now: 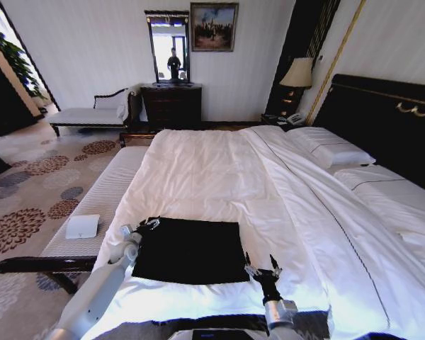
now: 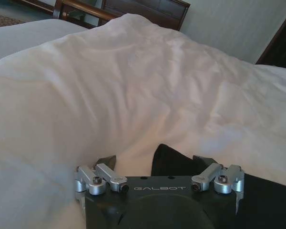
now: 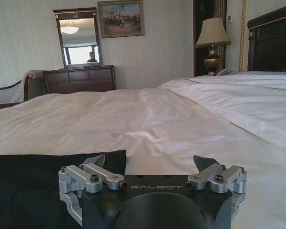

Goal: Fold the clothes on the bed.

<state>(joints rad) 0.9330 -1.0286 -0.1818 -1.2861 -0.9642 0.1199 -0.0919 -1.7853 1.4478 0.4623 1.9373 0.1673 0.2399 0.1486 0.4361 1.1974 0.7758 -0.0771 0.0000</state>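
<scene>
One corner tip (image 1: 156, 220) pokes up while the black cloth (image 1: 191, 251) lies flat on the sheet, so my left gripper next needs to grip the T-shirt by its corner to fold it.
The clothes (image 1: 191, 249) are one black T-shirt lying flat as a rough rectangle near the foot of the white bed (image 1: 219, 170). My left gripper (image 1: 150, 223) is open at the shirt's far left corner. In the left wrist view that gripper (image 2: 156, 160) has a corner of the black cloth (image 2: 267, 200) between its spread fingers. At the shirt's near right corner my right gripper (image 1: 262, 265) is open too. Seen from the right wrist, this gripper (image 3: 151, 161) has its one finger over the shirt's edge (image 3: 33, 181) and the other over bare sheet.
A pale striped bench (image 1: 92, 205) with a white object (image 1: 81, 227) on it runs along the bed's left side. White pillows (image 1: 329, 149) lie against the dark headboard (image 1: 389, 120). A dresser (image 1: 171, 106) and a lamp (image 1: 297, 74) stand by the far wall.
</scene>
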